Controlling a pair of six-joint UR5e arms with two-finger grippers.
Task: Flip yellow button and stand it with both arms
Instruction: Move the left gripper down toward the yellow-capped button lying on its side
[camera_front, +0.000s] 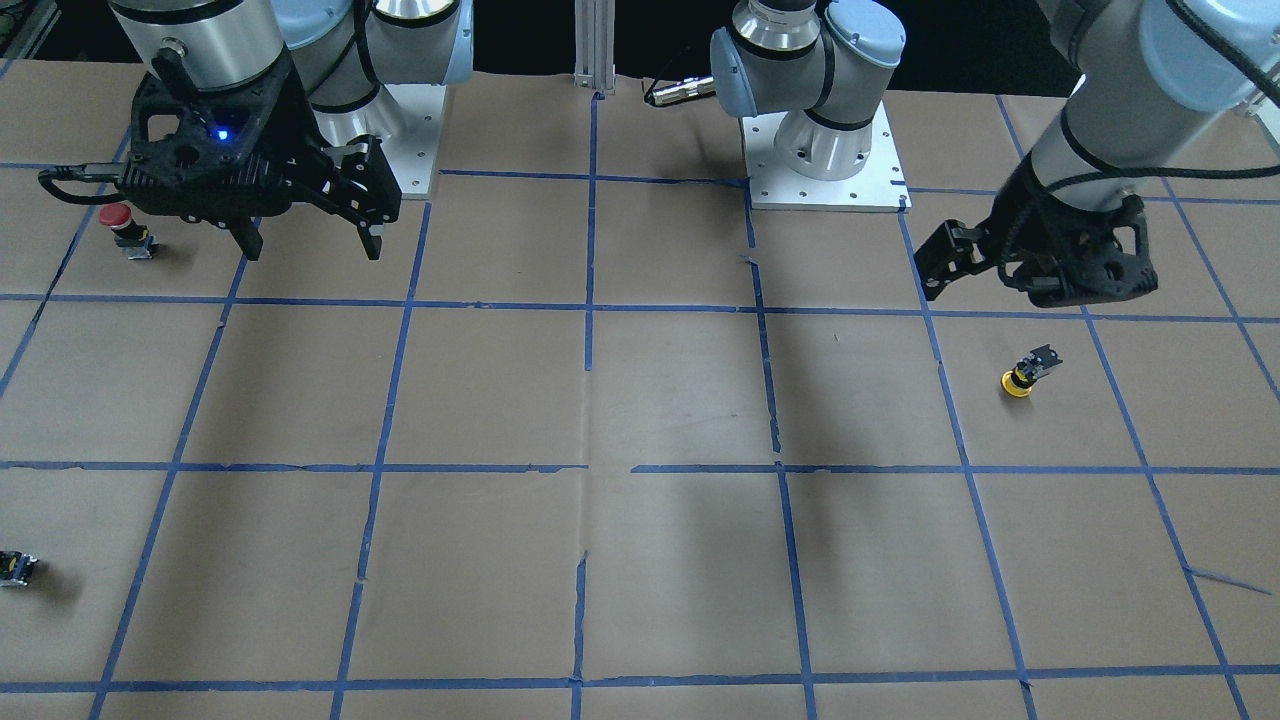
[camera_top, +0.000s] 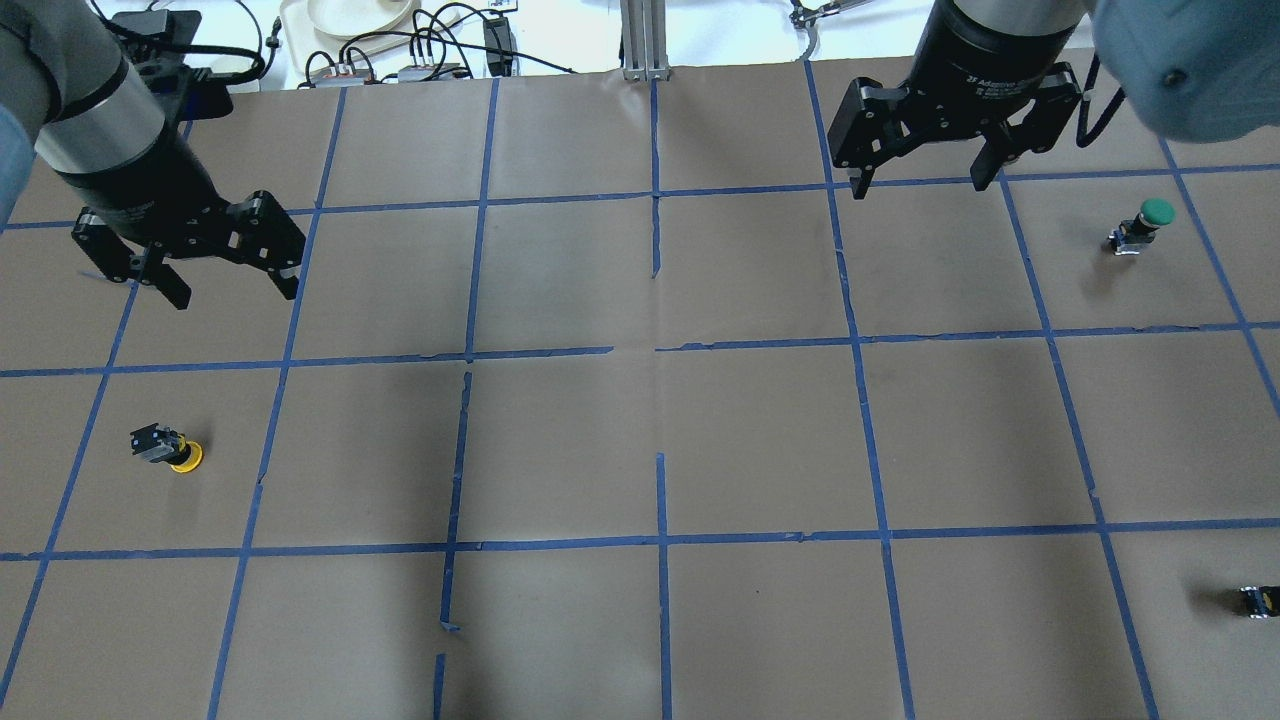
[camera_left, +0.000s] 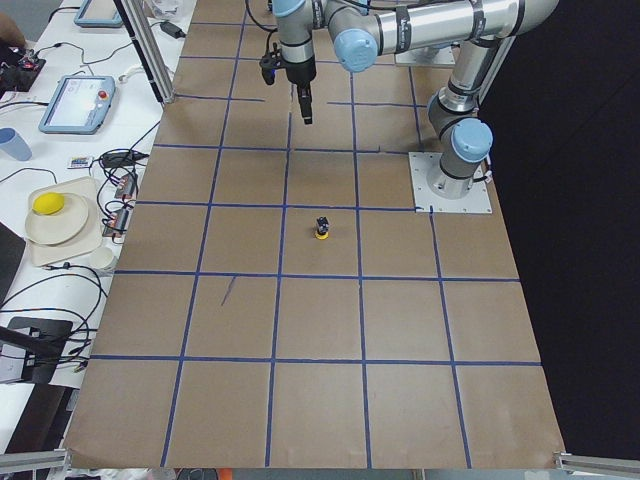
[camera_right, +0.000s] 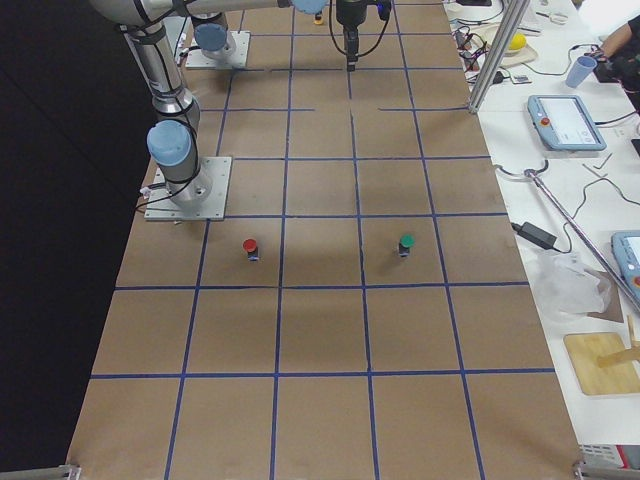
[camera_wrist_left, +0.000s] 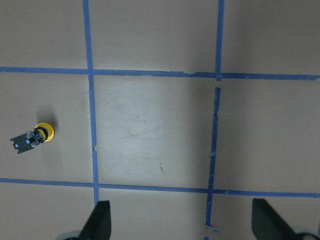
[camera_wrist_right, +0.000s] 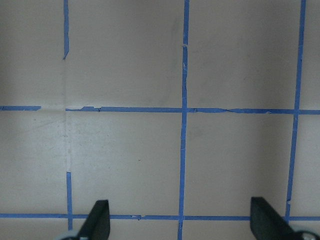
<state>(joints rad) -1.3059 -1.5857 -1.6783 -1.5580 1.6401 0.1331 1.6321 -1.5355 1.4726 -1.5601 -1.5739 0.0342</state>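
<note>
The left gripper grabs the button by its black and silver body (camera_front: 1040, 361) next, leaving the button's yellow cap (camera_front: 1016, 384) free for the other hand.
The yellow button (camera_top: 167, 448) stands upside down on the brown paper at the table's left, its yellow cap on the table and its black and silver body pointing up. It also shows in the front view (camera_front: 1030, 372), the left side view (camera_left: 322, 228) and the left wrist view (camera_wrist_left: 34, 138). My left gripper (camera_top: 235, 292) hangs open and empty above the table, farther out than the button and apart from it; it also shows in the front view (camera_front: 985, 293) and its wrist view (camera_wrist_left: 182, 220). My right gripper (camera_top: 920, 185) is open and empty, high over the far right (camera_front: 311, 250).
A red-capped button (camera_front: 122, 225) stands near the right arm's base. A green-capped button (camera_top: 1145, 225) stands at the far right. The red-capped button's small black base shows at the near right edge, its cap out of the picture. Cables and a plate (camera_top: 345, 15) lie beyond the far edge.
</note>
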